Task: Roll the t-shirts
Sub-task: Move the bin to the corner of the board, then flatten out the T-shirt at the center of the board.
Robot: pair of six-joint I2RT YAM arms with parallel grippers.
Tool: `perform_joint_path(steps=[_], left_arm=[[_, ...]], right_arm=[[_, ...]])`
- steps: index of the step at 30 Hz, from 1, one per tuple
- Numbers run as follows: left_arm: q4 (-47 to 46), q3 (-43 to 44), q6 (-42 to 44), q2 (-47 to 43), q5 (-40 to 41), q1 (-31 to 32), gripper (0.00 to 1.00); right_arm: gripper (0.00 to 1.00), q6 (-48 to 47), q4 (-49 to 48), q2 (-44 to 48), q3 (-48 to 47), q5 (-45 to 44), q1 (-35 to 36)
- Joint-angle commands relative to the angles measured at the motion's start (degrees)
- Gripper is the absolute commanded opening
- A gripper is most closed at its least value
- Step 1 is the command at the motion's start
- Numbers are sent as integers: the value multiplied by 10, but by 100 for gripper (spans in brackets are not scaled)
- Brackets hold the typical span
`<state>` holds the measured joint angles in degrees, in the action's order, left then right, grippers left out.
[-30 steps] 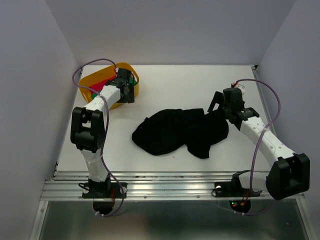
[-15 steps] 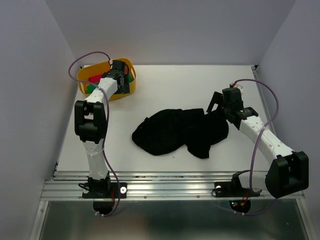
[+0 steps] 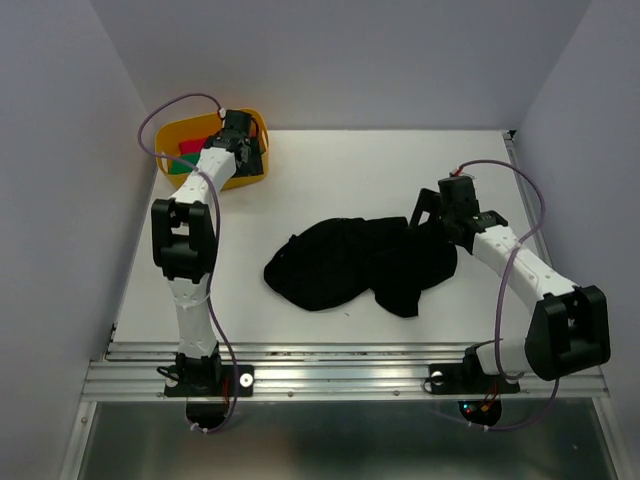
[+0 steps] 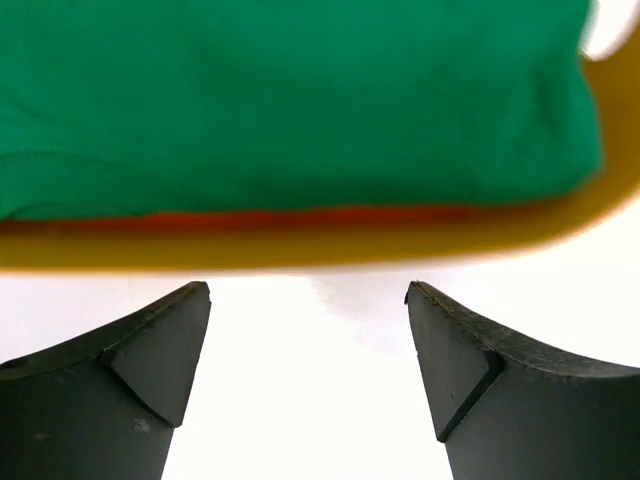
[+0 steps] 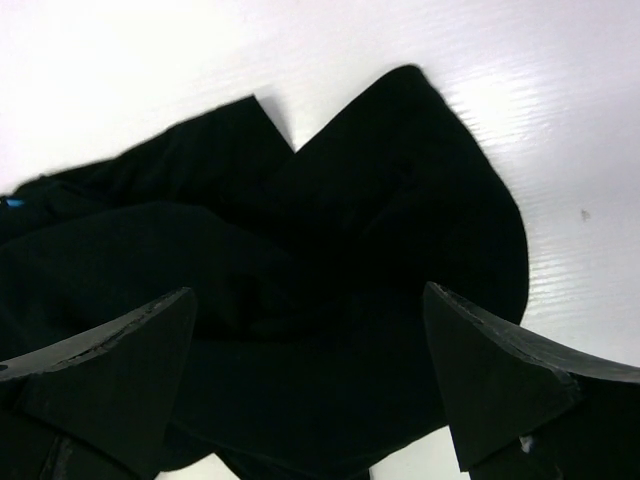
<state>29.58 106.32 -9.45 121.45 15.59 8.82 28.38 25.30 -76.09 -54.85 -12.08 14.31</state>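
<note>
My left gripper should next grab the black t-shirt (image 3: 355, 262) by its edge nearest the tub, opposite my right gripper, to spread it for rolling.
One black t-shirt (image 3: 355, 262) lies crumpled in the middle of the white table. In the right wrist view its dark folds (image 5: 330, 230) fill most of the frame. My right gripper (image 3: 432, 218) hovers over the shirt's right edge, open, with cloth below the fingers (image 5: 308, 290) and nothing pinched between them. My left gripper (image 3: 243, 150) is far off at the back left, beside the yellow tub (image 3: 165, 130). It is open (image 4: 308, 300) with only bare table between its fingers.
The yellow tub's rim (image 4: 300, 245) runs just beyond the left fingertips. Green cloth (image 4: 300, 100) and a red piece (image 3: 190, 148) lie inside it. Walls close in the table on the left, back and right. An aluminium rail (image 3: 330, 375) runs along the near edge.
The left arm swung back and left, and the yellow tub shifted towards the back left corner with it. The right gripper edged slightly left over the shirt. The shirt has not moved.
</note>
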Motion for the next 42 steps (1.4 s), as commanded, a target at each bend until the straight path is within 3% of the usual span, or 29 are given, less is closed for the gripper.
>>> perform_joint_path(steps=[1,4,10,17,23,30,34,36,37,38,40,41,42], left_arm=[[-5,-36,-15,-121,-22,44,91],[-22,-132,-34,-209,-24,103,91],[-34,-274,-126,-294,-57,208,90],[-34,-468,-245,-396,-49,245,93],[-9,-549,-321,-423,-34,247,93],[-83,-611,-364,-402,-67,248,91],[-109,-611,-363,-367,-94,251,83],[-120,-604,-354,-348,-98,253,69],[-121,-598,-349,-342,-99,254,63],[-117,-585,-341,-332,-96,253,44],[-112,-569,-331,-331,-91,253,22],[-109,-561,-325,-333,-87,253,0],[-99,-537,-319,-338,-79,253,0]], right_arm=[[100,-31,-6,-26,-31,55,1],[100,-38,5,-42,-39,73,16],[100,-17,6,-45,-21,100,28],[98,-4,19,-37,7,82,34],[99,4,31,-21,12,74,34],[100,26,49,-1,51,72,39],[100,34,47,4,81,72,39],[98,39,34,-3,96,79,39],[91,40,26,-5,99,82,39],[81,43,14,-14,103,93,39],[47,46,2,-20,101,102,39],[32,46,-5,-22,98,102,39],[19,50,-4,-24,91,98,39]])
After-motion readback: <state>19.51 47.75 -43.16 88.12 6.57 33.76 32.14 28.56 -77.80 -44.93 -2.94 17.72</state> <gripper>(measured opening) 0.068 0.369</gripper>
